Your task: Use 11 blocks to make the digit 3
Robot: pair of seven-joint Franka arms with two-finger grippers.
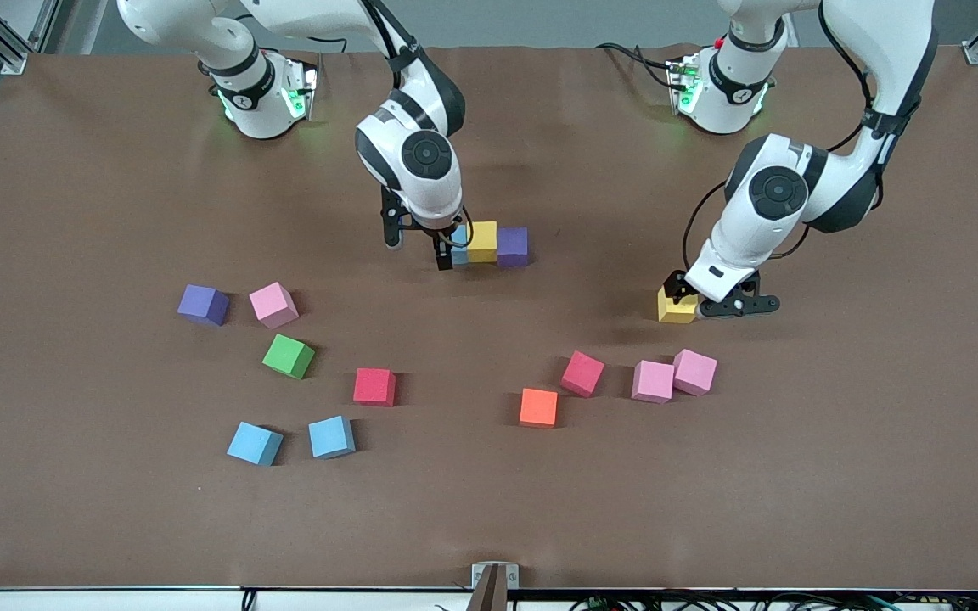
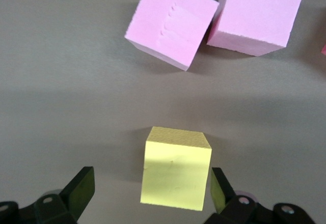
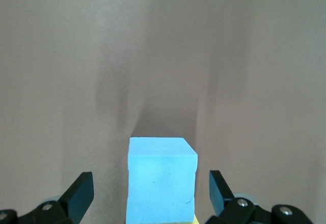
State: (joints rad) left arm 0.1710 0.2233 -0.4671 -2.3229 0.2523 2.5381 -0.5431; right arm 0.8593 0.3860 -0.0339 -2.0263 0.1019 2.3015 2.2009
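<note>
My left gripper's fingertips are above the top of the yellow block, so closing now would miss the block. The left gripper lowers its fingers, before closing.
A short row of touching blocks lies mid-table: light blue (image 1: 458, 244), yellow (image 1: 482, 242), purple (image 1: 513, 247). My right gripper (image 1: 418, 243) stands open at the light blue end. In the right wrist view its fingers (image 3: 81, 191) flank the light blue block (image 3: 162, 180) with a gap on each side. Toward the left arm's end, my left gripper (image 1: 701, 299) is open around a lone yellow block (image 1: 676, 307). In the left wrist view the yellow block (image 2: 176, 175) sits close to one finger (image 2: 220, 186) and well apart from the other. Nothing is gripped.
Loose blocks lie nearer the front camera: purple (image 1: 203, 305), pink (image 1: 273, 305), green (image 1: 289, 355), red (image 1: 374, 386), two light blue (image 1: 255, 444) (image 1: 332, 437), orange (image 1: 538, 407), red (image 1: 582, 373), and two touching pink ones (image 1: 653, 381) (image 1: 694, 372), also seen as pink blocks (image 2: 173, 23) in the left wrist view.
</note>
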